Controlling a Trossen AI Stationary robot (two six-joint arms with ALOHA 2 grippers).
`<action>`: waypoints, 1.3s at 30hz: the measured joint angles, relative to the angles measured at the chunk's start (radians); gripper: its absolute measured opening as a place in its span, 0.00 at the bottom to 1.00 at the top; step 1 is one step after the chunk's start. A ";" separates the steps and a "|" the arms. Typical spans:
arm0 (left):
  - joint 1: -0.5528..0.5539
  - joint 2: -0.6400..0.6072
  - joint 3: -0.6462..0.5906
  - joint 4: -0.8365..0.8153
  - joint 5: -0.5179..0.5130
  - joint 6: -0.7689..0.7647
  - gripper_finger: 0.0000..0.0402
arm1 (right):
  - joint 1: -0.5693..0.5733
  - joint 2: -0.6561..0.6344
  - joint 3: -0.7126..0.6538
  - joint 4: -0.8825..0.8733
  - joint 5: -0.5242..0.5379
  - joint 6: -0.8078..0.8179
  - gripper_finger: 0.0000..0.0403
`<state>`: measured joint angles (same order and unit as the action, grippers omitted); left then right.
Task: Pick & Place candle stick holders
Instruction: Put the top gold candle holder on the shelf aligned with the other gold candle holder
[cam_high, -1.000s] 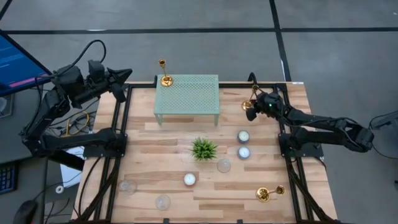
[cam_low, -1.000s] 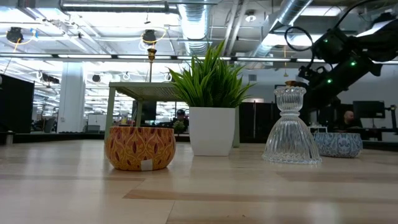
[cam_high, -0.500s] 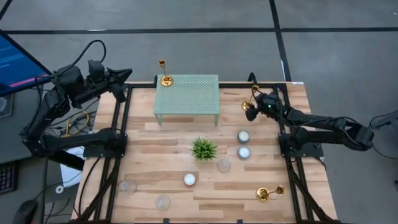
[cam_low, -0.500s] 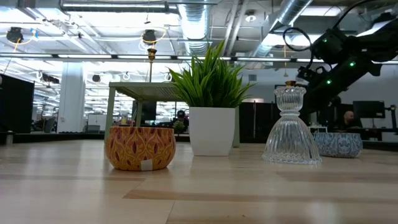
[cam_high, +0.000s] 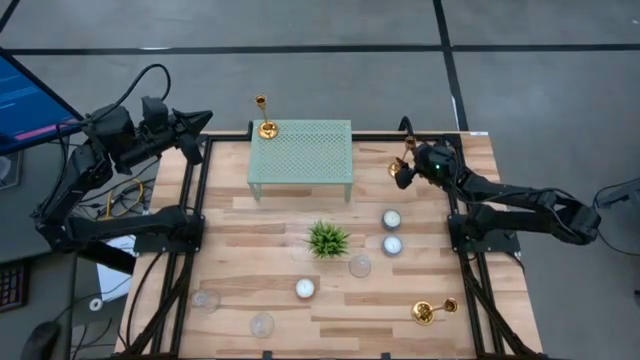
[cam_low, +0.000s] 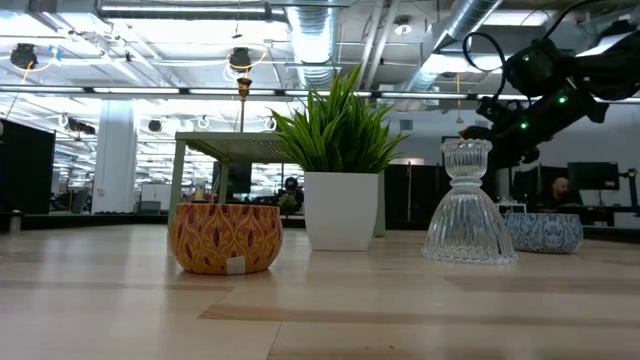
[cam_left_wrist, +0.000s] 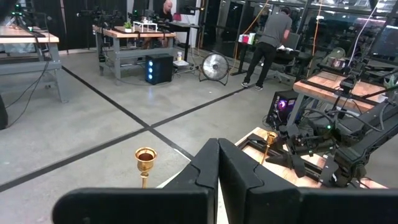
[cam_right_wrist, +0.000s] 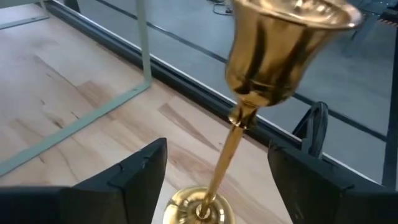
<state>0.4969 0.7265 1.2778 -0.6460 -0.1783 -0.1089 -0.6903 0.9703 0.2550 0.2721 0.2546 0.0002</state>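
My right gripper will next pick up the gold candle stick holder by its stem (cam_high: 402, 159), so that it can stand the candle stick holder on the green mesh rack (cam_high: 305, 150).
A gold candle stick holder (cam_right_wrist: 239, 124) stands upright on its round base on the wood table at the far right. My right gripper (cam_high: 404, 172) is open, with one finger on either side of its stem, touching nothing. A second candle stick holder (cam_high: 264, 117) stands on the far left corner of the green mesh rack (cam_high: 305, 150). A third (cam_high: 432, 310) stands upright at the near right. My left gripper (cam_high: 203, 118) is shut and waits off the table's far left corner.
A small potted plant (cam_high: 328, 238) stands mid-table. Round white tealights (cam_high: 391, 218) and clear glass cups (cam_high: 360, 265) lie around it. In the low view a patterned bowl (cam_low: 224, 238) and a ribbed glass holder (cam_low: 468, 205) stand close to the camera.
My right gripper is open and not holding the candle stick holder, which stays upright on the table. The gripper has drawn up a little.
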 joint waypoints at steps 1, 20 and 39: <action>0.000 0.000 0.000 0.000 0.000 0.000 0.02 | 0.000 0.000 0.000 0.001 -0.001 0.000 0.65; 0.000 0.000 0.000 0.000 0.000 0.000 0.02 | -0.040 0.037 0.000 0.022 -0.114 -0.013 0.19; 0.000 0.000 0.000 0.000 0.000 0.000 0.02 | 0.007 0.016 0.291 -0.332 0.009 0.051 0.01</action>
<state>0.4965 0.7265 1.2774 -0.6460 -0.1783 -0.1085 -0.6832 0.9862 0.5464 -0.0596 0.2632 0.0514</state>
